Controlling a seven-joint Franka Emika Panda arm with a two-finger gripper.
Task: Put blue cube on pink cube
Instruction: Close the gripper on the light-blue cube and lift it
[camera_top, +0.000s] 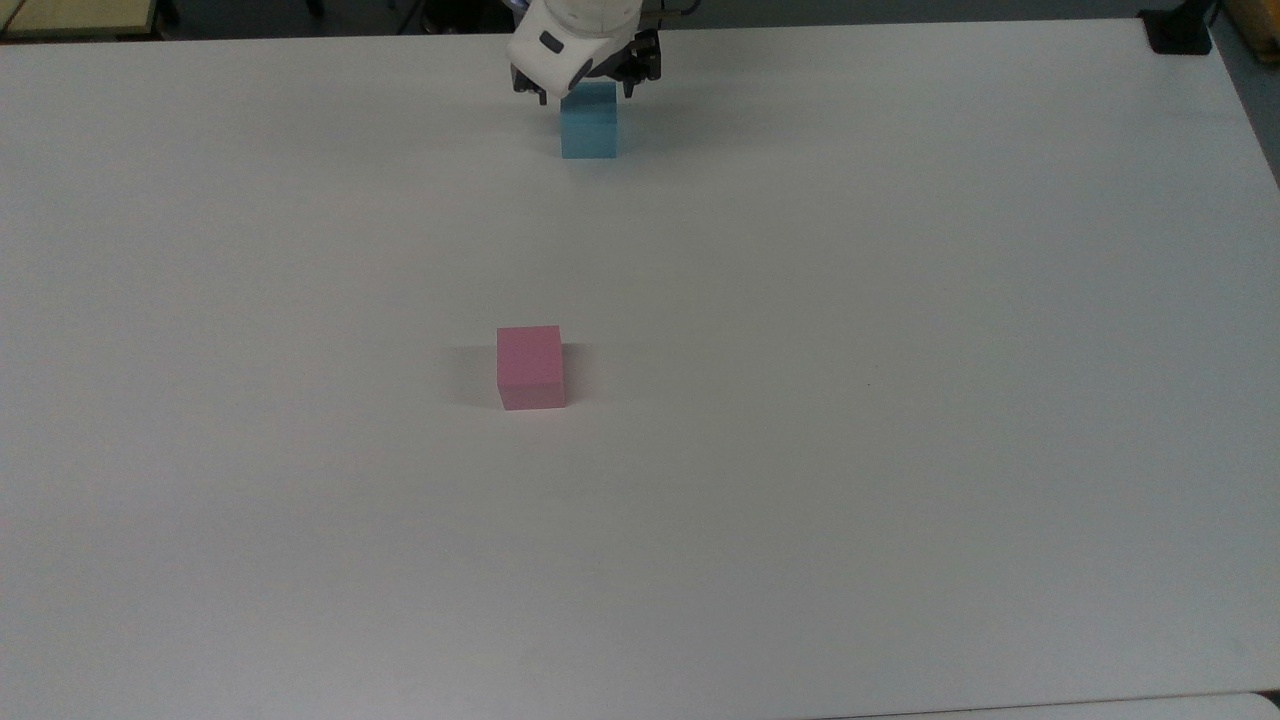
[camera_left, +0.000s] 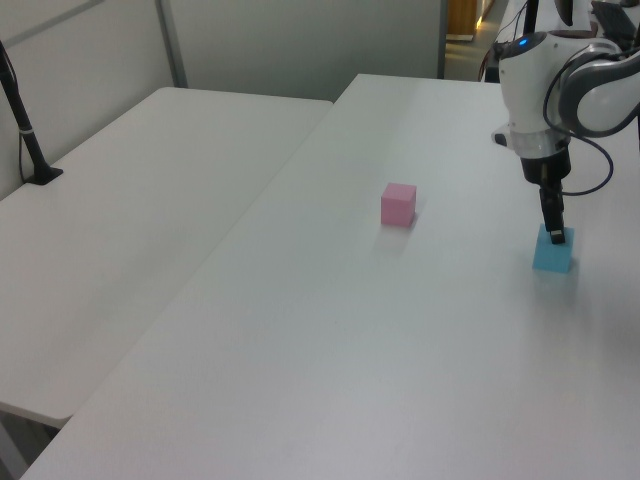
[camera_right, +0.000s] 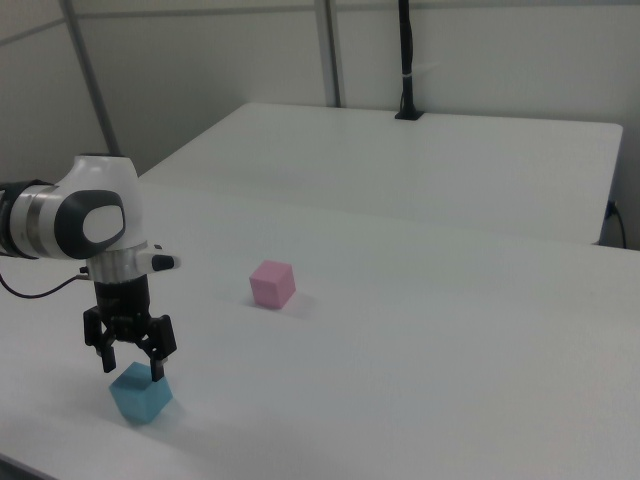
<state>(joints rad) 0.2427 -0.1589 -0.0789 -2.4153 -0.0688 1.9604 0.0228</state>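
The robot's gripper will next grab the blue cube (camera_left: 553, 253) by its opposite sides, so that it can stack it on the pink cube (camera_left: 398, 205).
The blue cube (camera_top: 589, 125) (camera_left: 553, 253) (camera_right: 141, 395) rests on the white table near its far edge in the top view. My gripper (camera_top: 586, 91) (camera_left: 556, 237) (camera_right: 131, 367) hangs open directly over the cube, its fingertips level with the cube's top, one on each side. The pink cube (camera_top: 531, 366) (camera_left: 398, 204) (camera_right: 272, 283) stands alone near the table's middle, well apart from the gripper.
A second white table (camera_left: 130, 200) adjoins the work table (camera_top: 900, 400). A black pole on a base (camera_left: 30, 150) (camera_right: 408, 60) stands on that second table. A black clamp (camera_top: 1180, 30) sits at the top view's far right corner.
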